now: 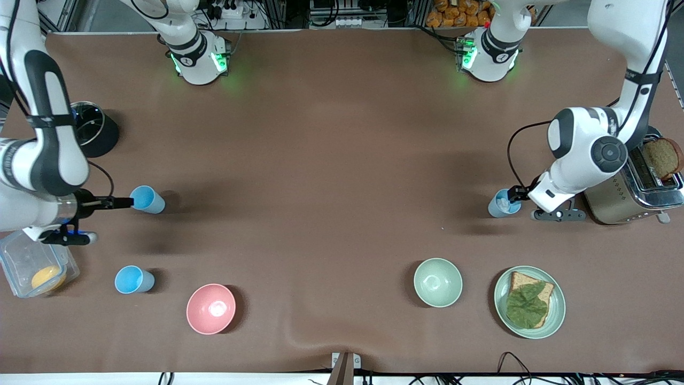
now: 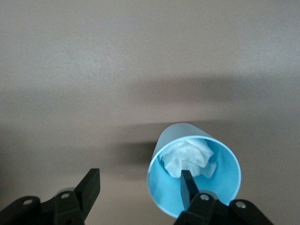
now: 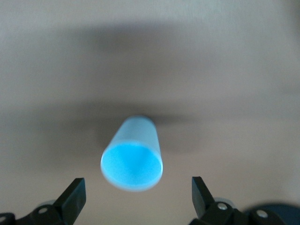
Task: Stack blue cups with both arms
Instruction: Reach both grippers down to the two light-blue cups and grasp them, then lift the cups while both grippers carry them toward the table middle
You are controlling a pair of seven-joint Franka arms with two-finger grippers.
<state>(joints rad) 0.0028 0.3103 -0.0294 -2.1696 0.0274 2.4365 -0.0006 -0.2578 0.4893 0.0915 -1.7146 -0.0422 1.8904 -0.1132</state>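
My right gripper next needs to take hold of the cup with crumpled paper's partner, the empty blue cup, by its rim (image 1: 138,189) to stack it into the cup with crumpled paper (image 1: 503,205).
Three blue cups stand upright on the brown table. One cup (image 1: 502,203) with crumpled white paper in it is near the toaster. My left gripper (image 1: 516,192) is open at it. In the left wrist view one finger (image 2: 187,183) is inside this cup (image 2: 206,187) and the other finger (image 2: 89,190) is well outside it, so the gripper (image 2: 139,187) straddles the cup's wall. A second cup (image 1: 147,199), empty, stands at the right arm's end. My right gripper (image 1: 124,202) is open beside its rim. The right wrist view shows this cup (image 3: 132,159) just ahead of the open gripper (image 3: 137,193). The third cup (image 1: 133,279) stands alone, nearer the front camera.
A pink bowl (image 1: 210,308) and a pale green bowl (image 1: 437,282) sit near the front edge. A green plate (image 1: 502,316) holds bread with a leaf. A toaster (image 1: 633,187) holds a slice. A clear container (image 1: 16,251) and a black pot (image 1: 93,131) are at the right arm's end.
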